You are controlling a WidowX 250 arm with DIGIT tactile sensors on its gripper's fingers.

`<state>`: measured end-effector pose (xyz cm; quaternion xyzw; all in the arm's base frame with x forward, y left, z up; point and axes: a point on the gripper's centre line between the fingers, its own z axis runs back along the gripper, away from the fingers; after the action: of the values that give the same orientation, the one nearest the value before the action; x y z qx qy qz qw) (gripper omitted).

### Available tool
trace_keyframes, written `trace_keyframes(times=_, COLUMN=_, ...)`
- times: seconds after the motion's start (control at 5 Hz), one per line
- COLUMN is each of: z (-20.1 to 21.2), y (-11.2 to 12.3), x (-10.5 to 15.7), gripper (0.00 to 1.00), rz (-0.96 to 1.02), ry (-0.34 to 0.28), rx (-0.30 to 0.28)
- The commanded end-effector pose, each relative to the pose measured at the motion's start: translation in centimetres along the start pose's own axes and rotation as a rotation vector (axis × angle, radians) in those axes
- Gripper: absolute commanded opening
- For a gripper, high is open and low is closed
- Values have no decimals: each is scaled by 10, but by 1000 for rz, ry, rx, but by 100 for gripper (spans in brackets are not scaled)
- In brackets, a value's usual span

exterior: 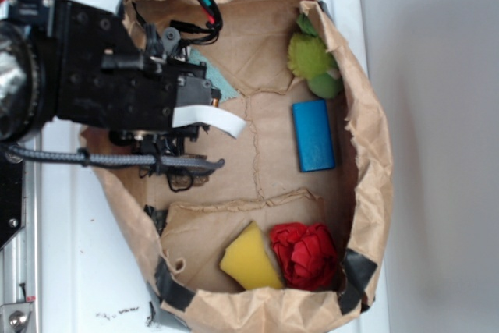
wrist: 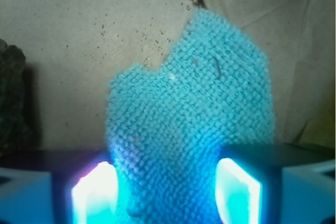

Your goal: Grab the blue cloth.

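My gripper takes hold of the blue cloth by the fuzzy body behind its notched edge point(wrist: 170, 182) next, to lift the cloth.
The blue cloth point(wrist: 194, 114) is a pale teal fuzzy piece with ragged edges, lying flat on brown paper. In the wrist view its near end fills the gap between my two glowing fingertips point(wrist: 94, 195). My gripper point(wrist: 167, 192) is open, its jaws wide apart on either side of the cloth. In the exterior view only a small teal patch of the cloth point(exterior: 209, 77) shows at the upper left of the paper, beside the black arm point(exterior: 117, 76) that covers the rest and hides the fingers.
All lies inside a brown paper bag with raised crumpled walls point(exterior: 366, 138). A bright blue rigid block point(exterior: 313, 135) is at the right, a green fuzzy object point(exterior: 312, 58) above it, and a yellow sponge point(exterior: 249, 259) and a red cloth point(exterior: 306, 255) at the bottom.
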<state>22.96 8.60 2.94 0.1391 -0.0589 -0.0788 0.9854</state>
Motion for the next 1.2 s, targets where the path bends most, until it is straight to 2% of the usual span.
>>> trace_keyframes(times=0.0, z=1, y=13, x=17, gripper=100, rz=55, ry=-38, rx=39)
trace_keyframes(times=0.2, z=-9, y=12, x=26, gripper=100, rz=54, ry=-34, rx=42)
trace_keyframes(times=0.4, z=-9, y=13, x=31, gripper=47, rz=55, ry=-31, rx=19)
trace_keyframes(times=0.6, z=-10, y=12, x=30, gripper=0, rz=67, ry=-37, rx=11)
trace_keyframes(times=1.0, z=-10, y=12, x=30, gripper=0, rz=64, ry=-42, rx=0)
